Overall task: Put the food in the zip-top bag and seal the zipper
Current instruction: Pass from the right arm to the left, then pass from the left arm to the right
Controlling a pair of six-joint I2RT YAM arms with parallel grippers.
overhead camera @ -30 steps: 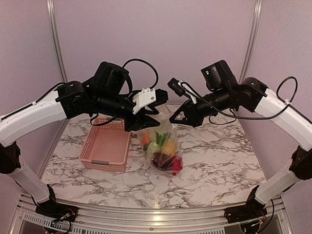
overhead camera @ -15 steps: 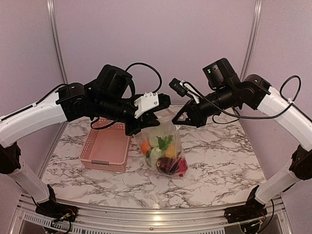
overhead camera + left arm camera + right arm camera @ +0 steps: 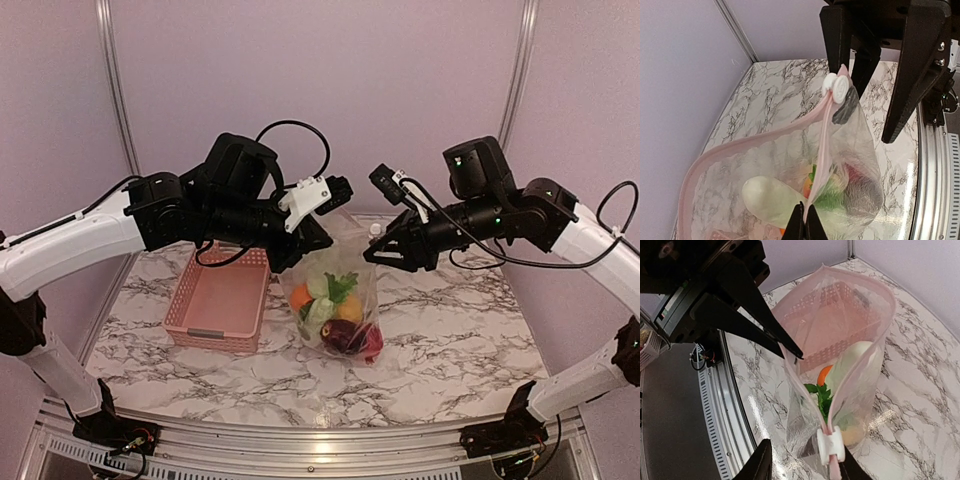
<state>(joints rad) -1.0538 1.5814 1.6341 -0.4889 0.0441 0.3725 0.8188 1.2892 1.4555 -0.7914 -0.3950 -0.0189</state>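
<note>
My right gripper grabs the pink zipper's end (image 3: 835,470) beyond the white slider next, leaving the slider free to seal the zipper.
The zip-top bag (image 3: 336,285) hangs above the marble table with its mouth open. Inside lie the food pieces: an orange (image 3: 299,297), a white radish with green leaves (image 3: 323,303), a yellow fruit (image 3: 349,309) and a dark red piece (image 3: 351,338). My left gripper (image 3: 805,223) is shut on the pink zipper (image 3: 824,142) strip. At the strip's far end sits a white slider (image 3: 830,444). My right gripper (image 3: 802,449) is open, with the slider between its fingers, close to the right one.
A pink lattice basket (image 3: 215,300) stands to the left of the bag, under the left arm. The metal frame rail (image 3: 722,405) runs along the table's near edge. Purple walls close the back and sides.
The left gripper has shut on the bag's zipper strip. The right gripper has opened and drawn back to the right. The bag has shifted slightly right.
</note>
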